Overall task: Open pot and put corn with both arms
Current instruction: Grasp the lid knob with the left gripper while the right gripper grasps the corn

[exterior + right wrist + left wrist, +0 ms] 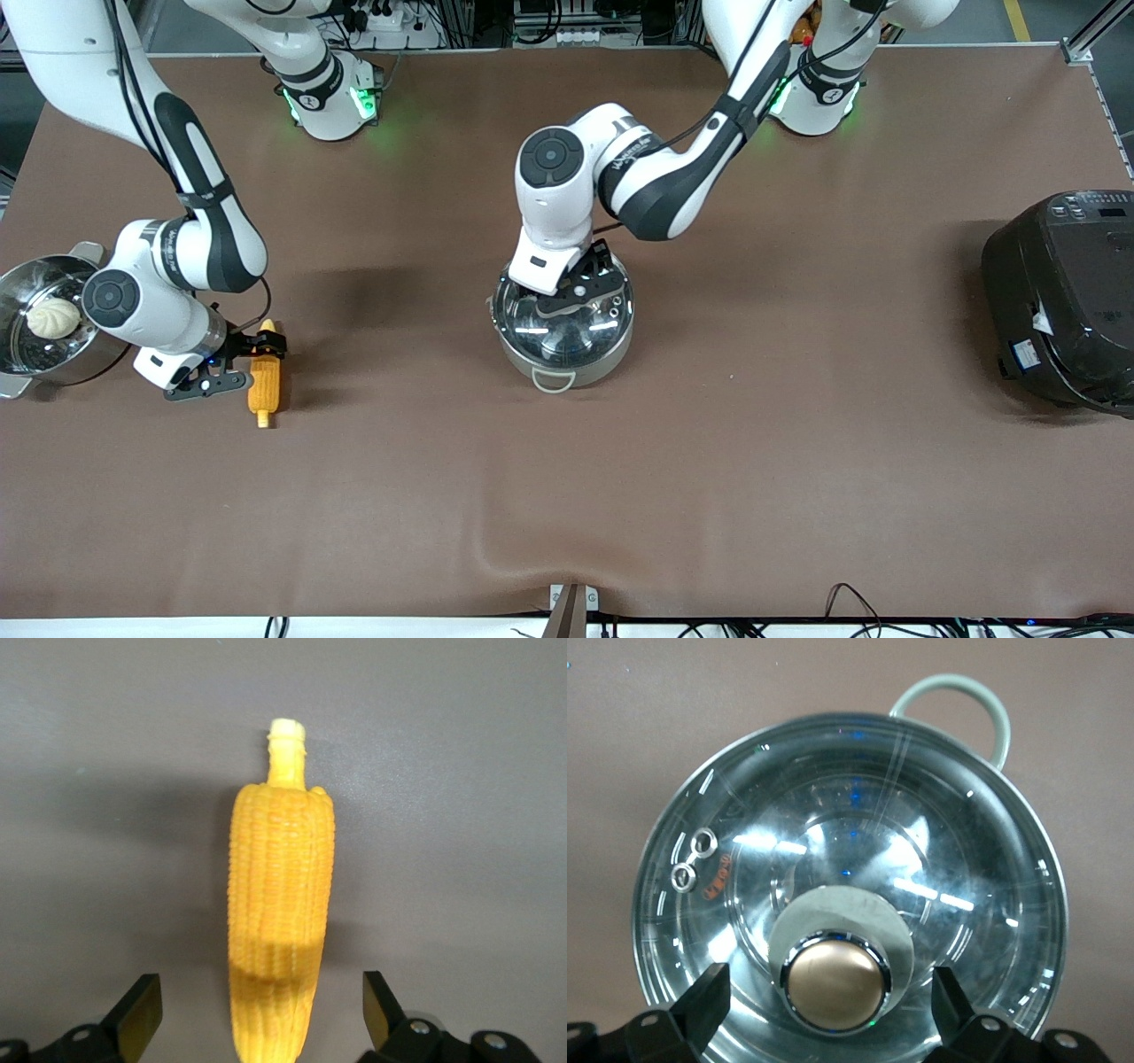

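Note:
The open fingers of my right gripper are still above the cob's tapered end (270, 1021), so it is too early to close on the corn; moving down comes next.
The steel pot (554, 379) stands mid-table with its clear glass lid (859, 824) on. My left gripper (580, 288) is low over the lid and open. Its fingers (709, 1001) stand on either side of the copper knob (833, 985) without touching it. The corn (265, 379) lies on the cloth toward the right arm's end, its stalk stub pointing at the front camera. My right gripper (264, 346) hangs open over the cob's tapered end (275, 1010). Its fingertips (142, 1010) are well apart from the cob.
A steamer pot (13, 292) with a white bun (53, 317) stands beside the right arm's wrist at that end of the table. A large black rice cooker (1063, 301) sits at the left arm's end. The brown cloth has a ridge (532, 554) near the front edge.

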